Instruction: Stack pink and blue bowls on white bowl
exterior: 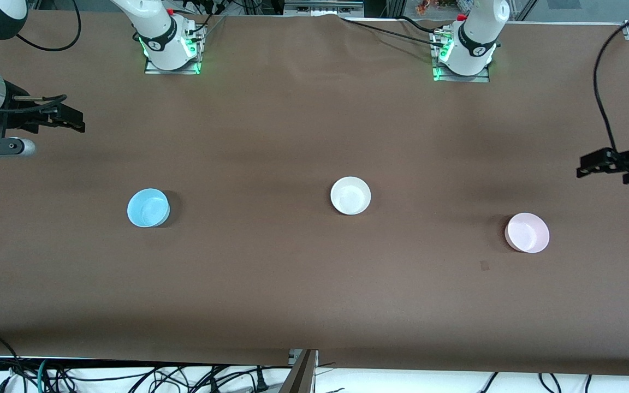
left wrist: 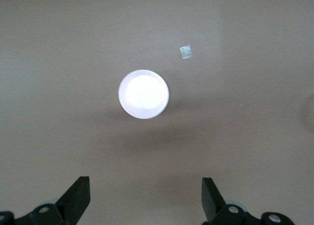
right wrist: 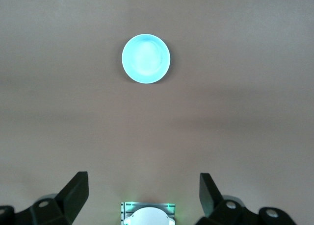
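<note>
My left gripper is to stack the pale pink bowl on the white bowl (exterior: 350, 195), so it should next grab the pale pink bowl by its rim (exterior: 540, 217).
The white bowl (exterior: 350, 195) sits upright in the middle of the table. The light blue bowl (exterior: 148, 207) sits toward the right arm's end and also shows in the right wrist view (right wrist: 146, 58). The pale pink bowl (exterior: 527, 232) sits toward the left arm's end, slightly nearer the front camera, and also shows in the left wrist view (left wrist: 143, 94). All three bowls stand apart and empty. My right gripper (exterior: 69, 117) (right wrist: 143, 178) hangs open and empty over the table's right-arm end. My left gripper (exterior: 590, 164) (left wrist: 145, 183) hangs open and empty over the left-arm end.
The brown table cover (exterior: 314, 295) is bare around the bowls. A small scrap of tape (exterior: 484, 266) lies near the pink bowl and shows in the left wrist view (left wrist: 186, 52). The arm bases (exterior: 172, 49) (exterior: 464, 54) stand along the table's edge farthest from the front camera.
</note>
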You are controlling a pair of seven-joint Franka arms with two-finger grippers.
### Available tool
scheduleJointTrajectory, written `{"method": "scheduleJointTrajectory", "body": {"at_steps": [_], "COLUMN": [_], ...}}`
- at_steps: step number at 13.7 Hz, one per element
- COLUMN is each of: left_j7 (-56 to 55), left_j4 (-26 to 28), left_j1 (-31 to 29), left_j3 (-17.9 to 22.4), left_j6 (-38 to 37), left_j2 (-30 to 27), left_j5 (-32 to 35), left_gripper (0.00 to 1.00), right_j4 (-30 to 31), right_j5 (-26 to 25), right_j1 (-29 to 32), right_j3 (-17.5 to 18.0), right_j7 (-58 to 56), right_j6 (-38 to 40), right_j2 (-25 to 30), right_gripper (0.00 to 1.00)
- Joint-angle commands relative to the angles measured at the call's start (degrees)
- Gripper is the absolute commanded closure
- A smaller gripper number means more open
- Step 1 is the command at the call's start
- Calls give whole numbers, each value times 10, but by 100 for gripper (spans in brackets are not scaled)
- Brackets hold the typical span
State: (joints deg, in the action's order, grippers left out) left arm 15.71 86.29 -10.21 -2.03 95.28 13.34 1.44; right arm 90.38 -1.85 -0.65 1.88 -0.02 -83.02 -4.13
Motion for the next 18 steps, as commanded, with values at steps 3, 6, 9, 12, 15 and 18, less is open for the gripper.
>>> {"method": "scheduleJointTrajectory", "body": {"at_steps": [3, 6, 9, 12, 15, 18], "left_j7": [82, 85, 122, 202, 282, 295], "left_j4": [-21, -21, -17, -13, -10, 14], "left_j1": [-13, -12, -33, -42, -51, -53], "left_j3": [-3, -3, -3, -3, -4, -4], "left_j6": [97, 113, 146, 192, 231, 268], "left_j2": [90, 149, 202, 237, 265, 278], "left_j5": [17, 39, 39, 39, 37, 34], "left_gripper": [0, 0, 0, 0, 0, 14], "right_j4": [-2, -2, -2, -3, -27, -28], "right_j5": [11, 11, 11, 11, 11, 10], "right_j1": [7, 7, 7, 6, 7, 7], "right_j3": [2, 2, 2, 3, 2, 2], "right_j7": [-2, -2, -2, -2, -6, -5], "right_j6": [-2, -2, -2, -2, -1, -1], "right_j2": [-2, -2, -3, -3, -18, -18], "right_gripper": [0, 0, 0, 0, 0, 0]}}
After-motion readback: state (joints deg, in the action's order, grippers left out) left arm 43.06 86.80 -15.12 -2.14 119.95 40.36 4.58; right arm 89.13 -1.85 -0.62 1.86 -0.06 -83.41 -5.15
